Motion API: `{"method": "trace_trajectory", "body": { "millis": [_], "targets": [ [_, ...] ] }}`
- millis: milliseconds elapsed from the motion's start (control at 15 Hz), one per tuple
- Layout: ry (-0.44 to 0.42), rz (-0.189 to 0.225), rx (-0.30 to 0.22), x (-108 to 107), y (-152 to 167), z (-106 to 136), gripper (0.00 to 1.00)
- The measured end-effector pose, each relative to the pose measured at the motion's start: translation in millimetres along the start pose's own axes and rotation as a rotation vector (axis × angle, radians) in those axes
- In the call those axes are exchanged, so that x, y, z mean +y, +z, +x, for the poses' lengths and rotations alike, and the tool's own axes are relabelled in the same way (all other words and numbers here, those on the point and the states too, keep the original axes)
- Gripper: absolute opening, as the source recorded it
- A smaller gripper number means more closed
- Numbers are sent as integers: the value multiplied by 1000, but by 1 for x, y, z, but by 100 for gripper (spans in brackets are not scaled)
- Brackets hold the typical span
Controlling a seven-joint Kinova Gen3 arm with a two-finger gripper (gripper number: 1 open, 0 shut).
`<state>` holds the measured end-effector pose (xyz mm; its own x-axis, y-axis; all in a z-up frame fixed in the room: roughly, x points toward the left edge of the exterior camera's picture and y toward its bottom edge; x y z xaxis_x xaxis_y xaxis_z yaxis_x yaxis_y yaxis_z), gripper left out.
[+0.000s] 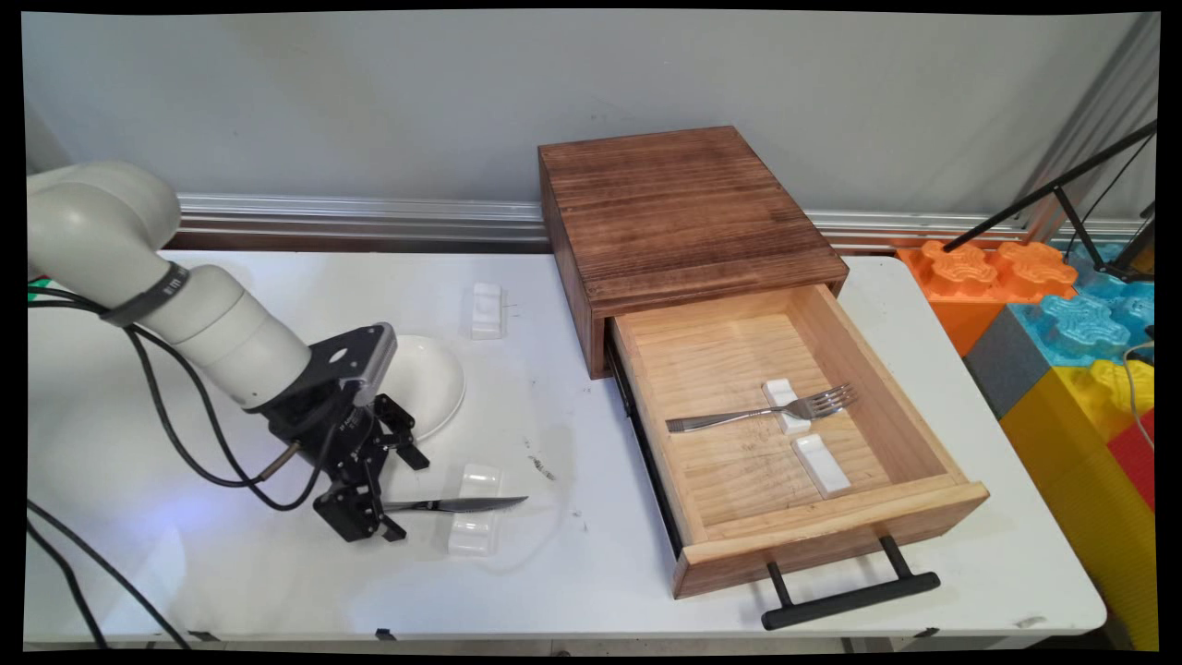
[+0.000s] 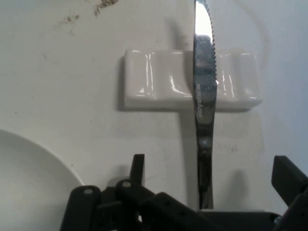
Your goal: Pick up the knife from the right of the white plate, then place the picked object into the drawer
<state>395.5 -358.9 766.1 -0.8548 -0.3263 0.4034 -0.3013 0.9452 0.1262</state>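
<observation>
The steel table knife will next go across the spare rest in the drawer [image 1: 821,465], and to lay it there my gripper will first grab the knife by its handle [image 1: 416,506].
A steel knife [image 1: 462,504] lies across a white ceramic rest [image 1: 480,480] at the table's front left, with its serrated blade pointing right. My gripper [image 1: 408,497] is open and low over the table, its two fingers on either side of the knife's handle end. In the hand view the knife [image 2: 204,110] runs up the middle between the fingers [image 2: 138,168], with a gap on each side, and crosses the rest [image 2: 159,79]. Nothing is held.
A white plate [image 1: 434,383] sits just behind the gripper, its edge [image 2: 29,168] showing in the hand view. Another rest [image 1: 487,309] lies farther back. A wooden box [image 1: 679,212] has its drawer [image 1: 831,531] pulled open, holding a fork [image 1: 766,413] on one rest and a spare rest [image 1: 820,464]. Coloured blocks [image 1: 1062,323] stand beyond the table's right edge.
</observation>
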Motion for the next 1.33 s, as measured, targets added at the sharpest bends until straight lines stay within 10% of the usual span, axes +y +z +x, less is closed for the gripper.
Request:
{"method": "trace_trajectory", "body": {
  "millis": [267,333,1333],
  "targets": [
    [10,6,-6,0,5,6,100],
    [14,8,-7,-1,6,7,0],
    [29,9,-27,-1,3,15,0]
  ]
}}
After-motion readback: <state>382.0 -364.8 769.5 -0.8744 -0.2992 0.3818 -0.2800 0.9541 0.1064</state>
